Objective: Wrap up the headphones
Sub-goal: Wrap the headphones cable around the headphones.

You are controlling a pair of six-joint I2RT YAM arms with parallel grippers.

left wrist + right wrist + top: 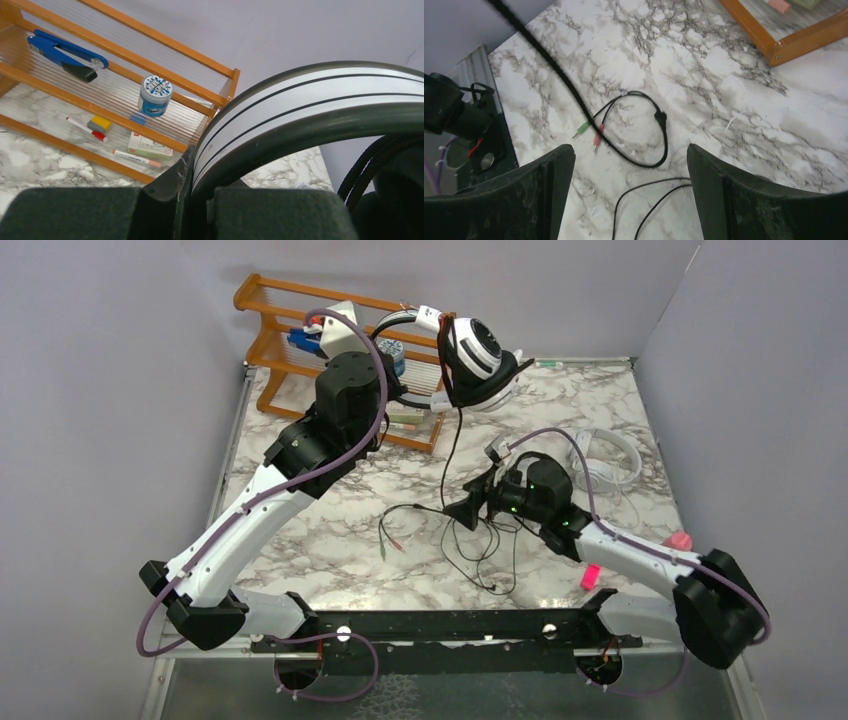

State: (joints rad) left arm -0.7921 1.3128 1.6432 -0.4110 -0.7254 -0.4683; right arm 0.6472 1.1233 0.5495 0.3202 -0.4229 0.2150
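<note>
The black cord [455, 455] needs to be reached and held by my right gripper at its hanging part near the loops, so the headphones stay free to be wrapped.
White headphones with black ear pads [478, 355] hang in the air at the back of the table. My left gripper [388, 342] is shut on their striped white headband [310, 97]. Their black cord [455, 455] drops to the marble table and lies in one short curve, ending in a green plug [583, 128] and a red plug [597, 138], beside the loose loops of another cord. Low over those loops, my right gripper [465, 512] stands open; in the right wrist view the right gripper [630, 165] has only thin cord strands [651, 197] on the table beneath it. All-white headphones [605, 458] lie at the right.
An orange wooden rack [275, 315] stands at the back left, holding a blue tool [65, 52], a blue-labelled jar [155, 95], markers and a small box. Two pink items [590, 577] sit near the right arm. Grey walls close in both sides.
</note>
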